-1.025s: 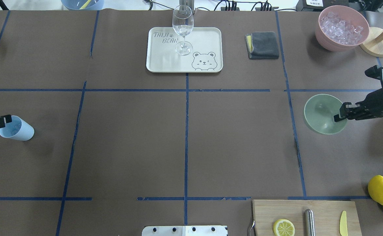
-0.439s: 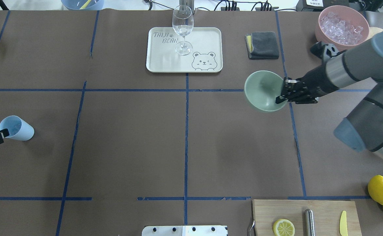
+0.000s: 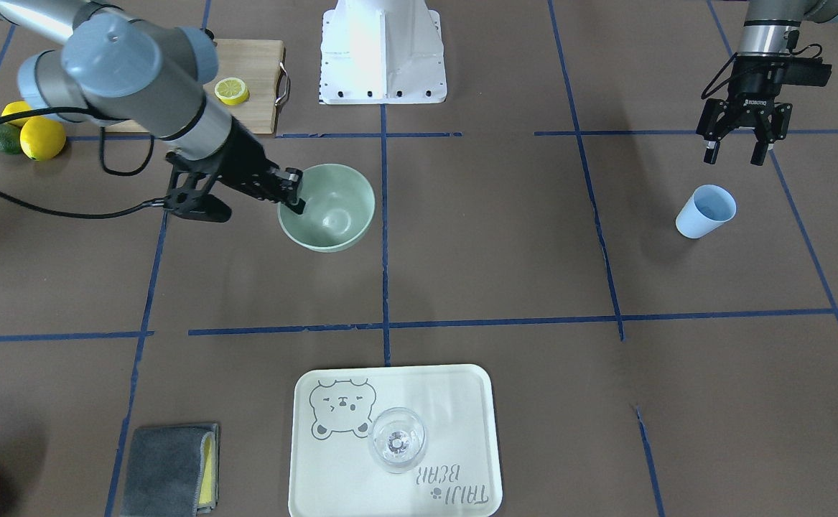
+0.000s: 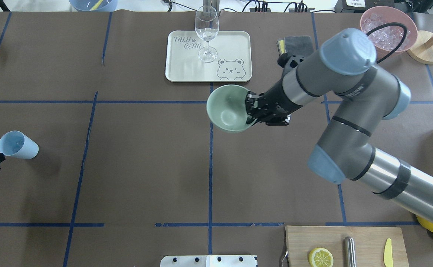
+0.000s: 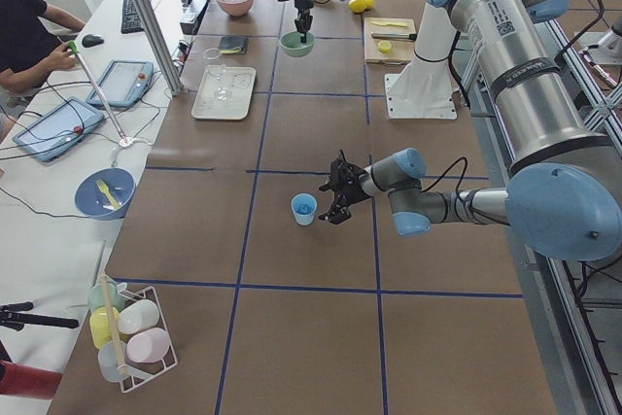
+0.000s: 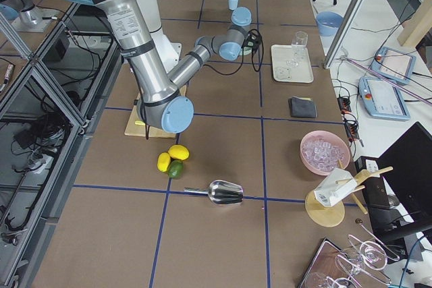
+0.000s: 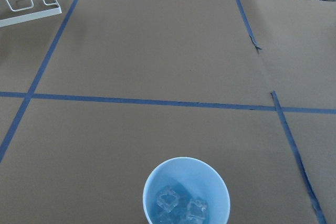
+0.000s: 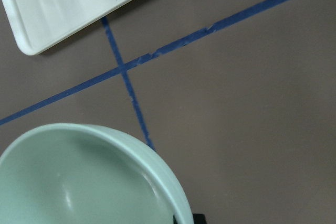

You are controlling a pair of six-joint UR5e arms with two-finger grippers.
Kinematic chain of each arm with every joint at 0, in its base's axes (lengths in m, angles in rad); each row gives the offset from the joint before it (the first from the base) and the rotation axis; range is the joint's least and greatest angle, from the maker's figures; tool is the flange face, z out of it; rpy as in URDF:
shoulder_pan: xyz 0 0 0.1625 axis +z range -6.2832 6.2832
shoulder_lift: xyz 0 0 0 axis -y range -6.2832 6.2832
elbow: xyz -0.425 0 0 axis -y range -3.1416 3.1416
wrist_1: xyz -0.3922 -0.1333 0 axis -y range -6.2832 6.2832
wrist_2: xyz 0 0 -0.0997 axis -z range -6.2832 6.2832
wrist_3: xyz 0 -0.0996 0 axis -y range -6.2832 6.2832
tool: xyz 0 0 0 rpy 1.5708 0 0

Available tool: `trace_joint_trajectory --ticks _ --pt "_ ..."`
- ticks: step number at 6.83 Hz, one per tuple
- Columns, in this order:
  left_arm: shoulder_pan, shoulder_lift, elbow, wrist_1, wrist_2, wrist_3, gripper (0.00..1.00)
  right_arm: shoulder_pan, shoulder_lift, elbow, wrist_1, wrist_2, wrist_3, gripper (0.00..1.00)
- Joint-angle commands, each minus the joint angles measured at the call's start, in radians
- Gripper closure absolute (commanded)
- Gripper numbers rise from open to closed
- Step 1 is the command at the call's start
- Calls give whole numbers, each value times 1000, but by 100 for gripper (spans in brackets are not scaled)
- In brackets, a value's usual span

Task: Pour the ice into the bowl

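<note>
The light blue cup has to stay upright with loose ice cubes inside, so my left gripper should grab the cup's outer side (image 3: 696,217) next.
The pale mint-green bowl (image 4: 226,108) (image 3: 332,208) hangs by its rim from my right gripper (image 4: 249,111) (image 3: 294,197), which is shut on the rim. The bowl is empty and sits over the middle tape cross, just in front of the tray; it also shows in the right wrist view (image 8: 79,182). A few clear ice cubes (image 7: 178,205) lie in the light blue cup (image 4: 17,145) (image 3: 706,210) at the table's left. My left gripper (image 3: 733,154) is open and empty, a little behind the cup on the robot's side.
A pink container (image 4: 387,29) full of ice stands at the back right. A white tray (image 4: 173,72) holds a wine glass (image 4: 206,29). A grey cloth (image 4: 298,43) lies behind my right arm. A cutting board (image 4: 364,241), lemons (image 3: 39,136) and a metal scoop (image 6: 226,192) lie near the robot.
My right arm has carried the bowl from the table's right side leftward to the middle. My left gripper has drawn back from the cup toward the robot.
</note>
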Motion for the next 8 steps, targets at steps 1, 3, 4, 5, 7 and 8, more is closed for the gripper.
trace_joint_trajectory --ticks 1,3,4,5,7,8 --pt "79 -87 91 -5 102 -50 0 -118 126 -35 -52 -136 64 100" --pt "79 -118 113 -2 161 -48 0 -184 267 -200 -51 -197 105 100" --pt "79 -142 137 4 193 -45 0 -213 308 -263 -49 -241 105 100" --pt "79 -173 172 12 242 -41 0 -229 339 -326 -46 -266 104 100" --pt "79 -201 205 26 265 -41 0 -244 396 -410 -43 -272 99 100" --pt "79 -202 218 26 271 -39 0 -250 417 -444 -43 -272 99 100"
